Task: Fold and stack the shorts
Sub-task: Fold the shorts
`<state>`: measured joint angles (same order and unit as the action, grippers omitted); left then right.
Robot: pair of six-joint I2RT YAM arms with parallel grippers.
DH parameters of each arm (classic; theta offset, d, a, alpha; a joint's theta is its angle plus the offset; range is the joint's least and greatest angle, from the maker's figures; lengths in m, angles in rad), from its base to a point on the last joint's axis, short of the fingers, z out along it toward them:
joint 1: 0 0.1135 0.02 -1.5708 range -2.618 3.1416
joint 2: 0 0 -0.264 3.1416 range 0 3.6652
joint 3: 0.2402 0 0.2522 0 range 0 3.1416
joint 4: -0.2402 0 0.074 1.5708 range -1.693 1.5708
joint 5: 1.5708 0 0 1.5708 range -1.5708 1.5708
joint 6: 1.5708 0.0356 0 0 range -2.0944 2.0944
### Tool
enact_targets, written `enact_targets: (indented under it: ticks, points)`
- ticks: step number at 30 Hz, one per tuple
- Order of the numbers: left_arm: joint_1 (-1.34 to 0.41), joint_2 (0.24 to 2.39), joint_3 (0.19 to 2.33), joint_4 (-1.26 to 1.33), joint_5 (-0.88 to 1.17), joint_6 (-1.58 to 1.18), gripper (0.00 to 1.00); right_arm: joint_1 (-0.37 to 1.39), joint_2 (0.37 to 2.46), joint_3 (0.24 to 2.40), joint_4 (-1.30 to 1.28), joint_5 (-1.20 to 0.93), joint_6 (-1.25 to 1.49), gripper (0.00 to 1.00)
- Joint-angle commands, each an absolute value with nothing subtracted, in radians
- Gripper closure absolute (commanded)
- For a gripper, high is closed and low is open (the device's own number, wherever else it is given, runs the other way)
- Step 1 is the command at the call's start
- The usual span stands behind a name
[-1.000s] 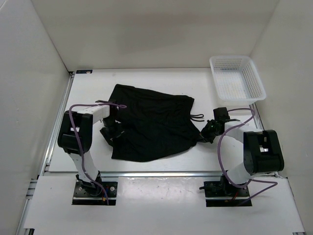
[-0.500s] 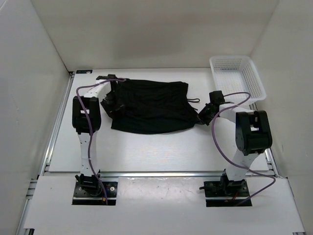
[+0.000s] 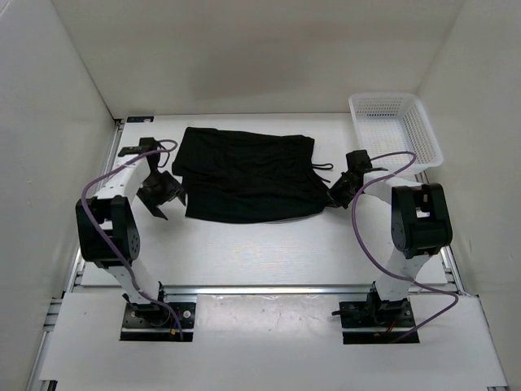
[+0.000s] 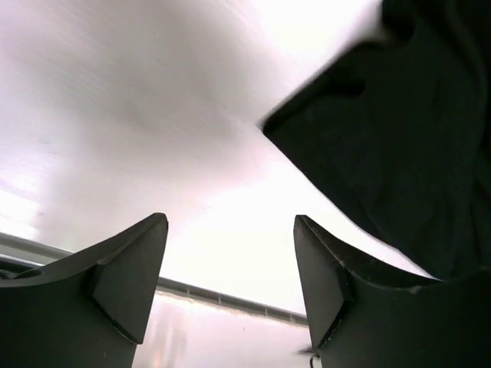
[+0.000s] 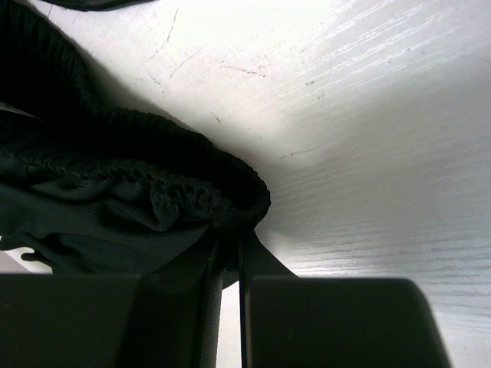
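Note:
The left gripper grabs the black shorts' near corner [image 3: 189, 215] [image 4: 270, 132] next, opposite the waistband, so both grippers get to move the shorts' near edge to fold.
The black shorts [image 3: 244, 175] lie spread out on the white table, waist to the right with the thin drawstring [image 3: 326, 169] showing. My left gripper [image 3: 160, 195] is open and empty, just left of the shorts' near left corner; that corner shows in the left wrist view [image 4: 399, 153]. My right gripper [image 3: 336, 195] is shut on the gathered waistband [image 5: 222, 207] at the shorts' right edge. The jaws stand close together with fabric pinched between them.
A white mesh basket [image 3: 395, 130] stands at the back right corner. White walls enclose the table on three sides. A metal rail [image 3: 244, 289] runs along the near edge, and another along the left edge.
The shorts were moved back across the table. My left gripper then let go and moved left and toward me. My right gripper stays shut on the waistband.

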<state>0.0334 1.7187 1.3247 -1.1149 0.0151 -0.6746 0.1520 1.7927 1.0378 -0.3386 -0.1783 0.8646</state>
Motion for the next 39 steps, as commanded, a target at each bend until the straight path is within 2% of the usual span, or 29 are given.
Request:
enact_targets:
  ticks: [1, 11, 15, 17, 19, 21, 23, 24, 25, 27, 28, 31, 33, 34, 36, 38, 39]
  points:
    - [-0.003, 1.752, 1.25, -0.976, 0.15, -0.66, 0.21, 0.153, 1.793, 1.046, -0.359, -0.153, 0.839, 1.0]
    - [-0.034, 1.884, 1.285, -0.905, 0.172, -0.687, 0.2, 0.153, 1.782, 1.037, -0.359, -0.164, 0.83, 1.0]
    - [-0.043, 1.945, 1.296, -0.896, 0.147, -0.696, 0.28, 0.153, 1.773, 1.037, -0.359, -0.173, 0.83, 1.0]
    - [-0.052, 1.965, 1.308, -0.896, 0.137, -0.707, 0.37, 0.153, 1.773, 1.037, -0.359, -0.173, 0.83, 1.0]
    - [-0.052, 1.977, 1.318, -0.896, 0.123, -0.707, 0.59, 0.153, 1.773, 1.028, -0.359, -0.173, 0.83, 1.0]
    - [-0.052, 1.977, 1.318, -0.911, 0.098, -0.716, 0.9, 0.153, 1.763, 1.028, -0.359, -0.163, 0.821, 0.98]
    - [-0.052, 1.953, 1.327, -0.931, 0.089, -0.716, 0.9, 0.153, 1.753, 1.017, -0.359, -0.163, 0.821, 0.91]
    - [-0.052, 1.936, 1.316, -0.931, 0.08, -0.716, 0.9, 0.153, 1.753, 1.008, -0.359, -0.163, 0.821, 0.74]
    - [-0.052, 1.919, 1.316, -0.931, 0.066, -0.716, 0.9, 0.153, 1.753, 1.008, -0.359, -0.163, 0.812, 0.62]
    - [-0.052, 1.869, 1.287, -0.94, 0.057, -0.716, 0.9, 0.153, 1.744, 0.999, -0.347, -0.163, 0.811, 0.4]
    - [-0.052, 1.853, 1.278, -0.94, 0.057, -0.716, 0.9, 0.153, 1.744, 0.999, -0.338, -0.173, 0.811, 0.33]
    - [-0.061, 1.822, 1.252, -0.94, 0.048, -0.716, 0.9, 0.163, 1.755, 0.999, -0.337, -0.173, 0.811, 0.27]
    - [-0.061, 1.812, 1.252, -0.949, 0.048, -0.716, 0.9, 0.163, 1.767, 0.999, -0.328, -0.173, 0.811, 0.34]
    - [-0.061, 1.803, 1.241, -0.95, 0.048, -0.716, 0.9, 0.163, 1.767, 0.999, -0.315, -0.182, 0.811, 0.55]
    - [-0.061, 1.802, 1.241, -0.95, 0.057, -0.716, 0.9, 0.163, 1.776, 0.999, -0.314, -0.183, 0.811, 0.82]
    - [-0.061, 1.792, 1.241, -0.962, 0.057, -0.716, 0.9, 0.163, 1.763, 1.008, -0.33, -0.172, 0.811, 1.0]
    - [-0.061, 1.775, 1.241, -0.983, 0.057, -0.716, 0.9, 0.163, 1.752, 1.008, -0.33, -0.163, 0.811, 1.0]
